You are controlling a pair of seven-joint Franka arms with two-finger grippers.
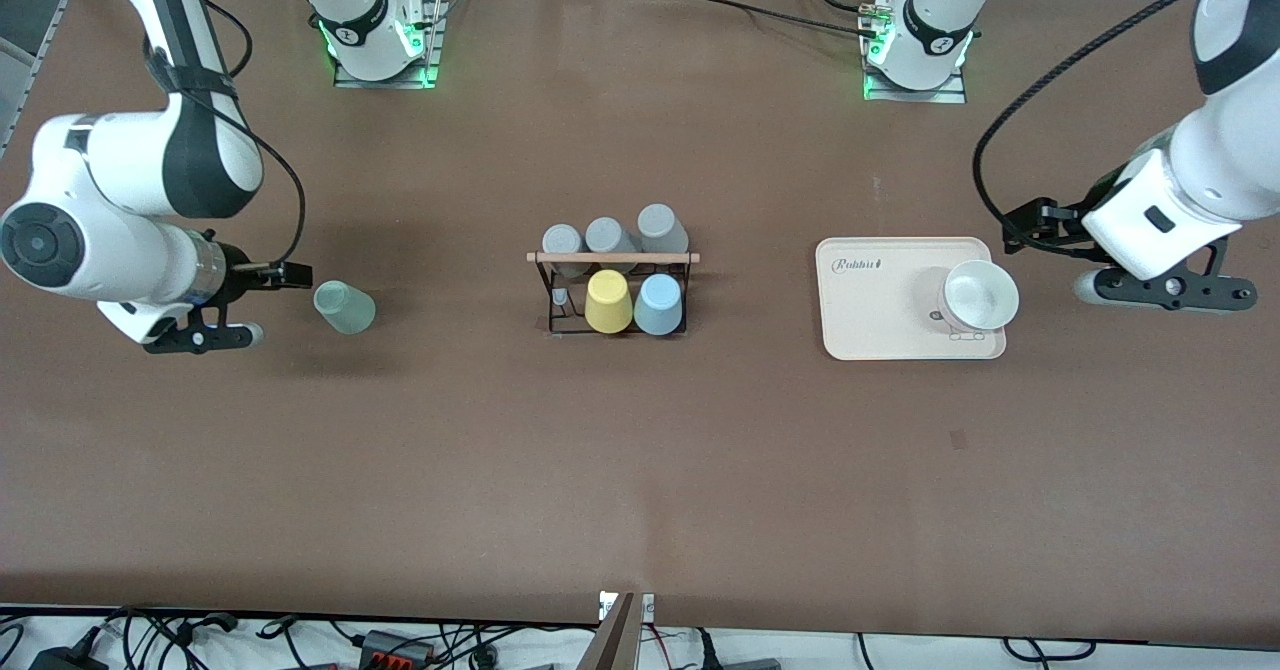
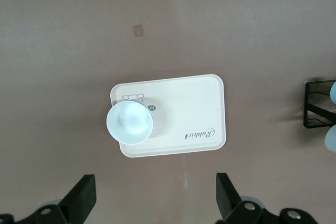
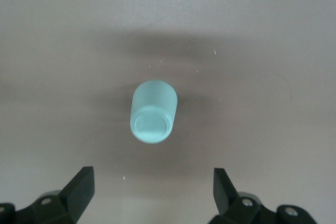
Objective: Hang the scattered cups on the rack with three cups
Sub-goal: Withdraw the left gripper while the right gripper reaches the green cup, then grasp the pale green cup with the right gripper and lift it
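Note:
The pale mint green cup has to hang on the black wire rack point(image 1: 560, 322), so my right gripper needs to grab the cup by its closed base end point(image 1: 330, 299) next.
The black wire rack point(image 1: 560, 322) with a wooden rod stands mid-table and carries three grey cups point(image 1: 608, 237), a yellow cup point(image 1: 608, 302) and a light blue cup point(image 1: 659, 305). A pale mint green cup point(image 1: 344, 307) point(image 3: 153, 112) stands upside down toward the right arm's end of the table. My right gripper point(image 1: 200, 335) point(image 3: 152, 192) hangs open just beside it, with nothing between its fingers. A white bowl point(image 1: 981, 295) point(image 2: 129, 123) stands mouth-up on the cream tray point(image 1: 880, 315). My left gripper point(image 1: 1165, 292) point(image 2: 156, 198) hovers open beside the tray, holding nothing.
The cream tray point(image 2: 194, 103) lies toward the left arm's end of the table. One end of the rack point(image 2: 315, 103) shows in the left wrist view. Both arm bases point(image 1: 380, 40) point(image 1: 915, 50) stand at the table's back edge, with cables along the front edge.

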